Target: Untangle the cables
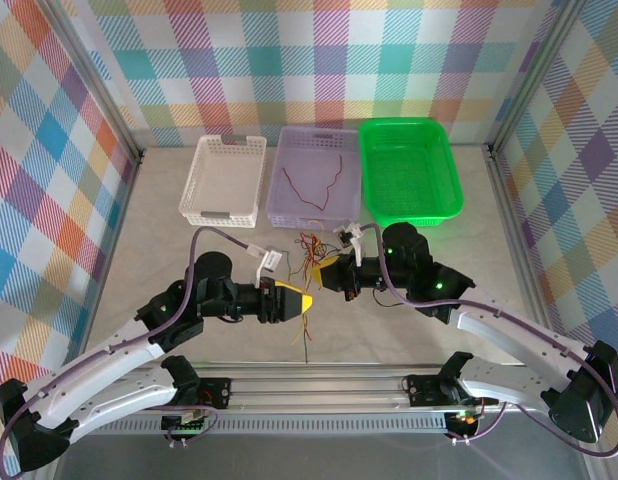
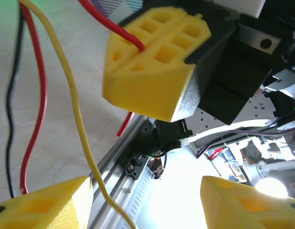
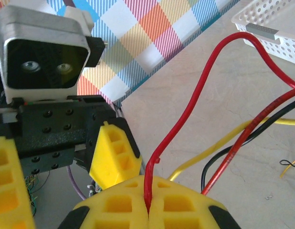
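The yellow cable [image 2: 73, 105] is the only one my left gripper needs to grab next, by its hanging length clear of red and black [image 2: 93, 164], to untangle it.
The cables [image 1: 311, 248] are thin red, yellow and black wires bunched on the table in front of the middle basket. My right gripper [image 1: 331, 272] is shut on a red cable [image 3: 195, 95], whose end is pinched between its yellow fingers [image 3: 114, 207]. My left gripper [image 2: 147, 202] faces it from the left with its jaws apart and gripping nothing. A yellow cable [image 2: 73, 105] hangs past the inner side of its left finger [image 2: 47, 205]. Beside the yellow one hang a red cable [image 2: 38, 95] and a black cable [image 2: 11, 114]. Another dark red cable [image 1: 314, 185] lies in the light purple basket.
Three baskets line the back of the table: white [image 1: 224, 205], light purple [image 1: 279, 170] and green [image 1: 409, 215]. The two grippers are close together, the left finger [image 3: 114, 155] just beside the right gripper's fingers. A thin strand [image 1: 307, 340] trails toward the front rail [image 1: 309, 385].
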`<state>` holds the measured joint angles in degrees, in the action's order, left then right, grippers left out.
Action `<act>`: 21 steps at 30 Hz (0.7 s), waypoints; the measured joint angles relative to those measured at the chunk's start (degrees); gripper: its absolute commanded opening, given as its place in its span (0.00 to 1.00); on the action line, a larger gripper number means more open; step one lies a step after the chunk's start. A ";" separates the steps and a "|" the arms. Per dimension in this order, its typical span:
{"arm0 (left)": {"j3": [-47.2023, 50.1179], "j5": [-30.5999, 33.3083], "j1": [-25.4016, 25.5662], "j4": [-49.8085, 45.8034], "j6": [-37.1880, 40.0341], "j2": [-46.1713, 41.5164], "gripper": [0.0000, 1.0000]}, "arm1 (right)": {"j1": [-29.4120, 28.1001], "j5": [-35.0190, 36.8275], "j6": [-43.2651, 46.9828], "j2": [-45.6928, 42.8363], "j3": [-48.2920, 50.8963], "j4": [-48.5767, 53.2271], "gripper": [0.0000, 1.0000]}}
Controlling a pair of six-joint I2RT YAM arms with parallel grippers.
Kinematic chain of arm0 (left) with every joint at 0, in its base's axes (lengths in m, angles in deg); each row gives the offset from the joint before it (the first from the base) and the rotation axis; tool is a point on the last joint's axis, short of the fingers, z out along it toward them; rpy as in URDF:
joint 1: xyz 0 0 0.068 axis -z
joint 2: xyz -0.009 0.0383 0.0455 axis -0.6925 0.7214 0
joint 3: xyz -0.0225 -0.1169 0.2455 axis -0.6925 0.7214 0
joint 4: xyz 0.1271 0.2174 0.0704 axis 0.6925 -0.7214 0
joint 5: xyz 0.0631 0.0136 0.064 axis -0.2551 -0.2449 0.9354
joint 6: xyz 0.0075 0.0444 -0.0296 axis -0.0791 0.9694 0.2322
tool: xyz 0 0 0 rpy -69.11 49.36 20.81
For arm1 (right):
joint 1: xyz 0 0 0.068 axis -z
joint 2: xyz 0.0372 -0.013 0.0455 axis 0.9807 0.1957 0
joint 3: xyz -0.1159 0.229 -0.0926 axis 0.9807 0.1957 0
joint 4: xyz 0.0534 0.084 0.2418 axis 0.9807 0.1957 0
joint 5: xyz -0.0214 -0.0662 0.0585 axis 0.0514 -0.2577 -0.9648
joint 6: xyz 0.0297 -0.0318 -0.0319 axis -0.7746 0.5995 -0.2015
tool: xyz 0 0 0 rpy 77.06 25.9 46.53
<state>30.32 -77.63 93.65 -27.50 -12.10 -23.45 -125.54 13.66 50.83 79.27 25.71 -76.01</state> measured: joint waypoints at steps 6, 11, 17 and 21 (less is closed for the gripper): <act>0.20 2.78 1.90 -1.49 2.32 1.22 0.61 | 0.00 0.20 0.00 0.07 -0.48 0.90 0.00; 0.20 5.49 2.16 -4.42 4.79 2.38 0.61 | 0.00 0.35 0.00 0.09 -0.83 1.11 0.00; 0.20 7.23 2.29 -5.29 5.81 4.74 0.58 | 0.07 0.33 -0.11 0.57 -0.92 1.11 0.00; 0.20 7.78 2.62 -5.22 6.03 5.75 0.36 | 0.04 0.33 -0.48 0.90 -1.25 1.14 0.00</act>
<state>30.52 -69.85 96.28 -32.73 -6.07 -17.70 -125.50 13.98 50.35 80.16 24.47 -74.87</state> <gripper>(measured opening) 0.469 0.062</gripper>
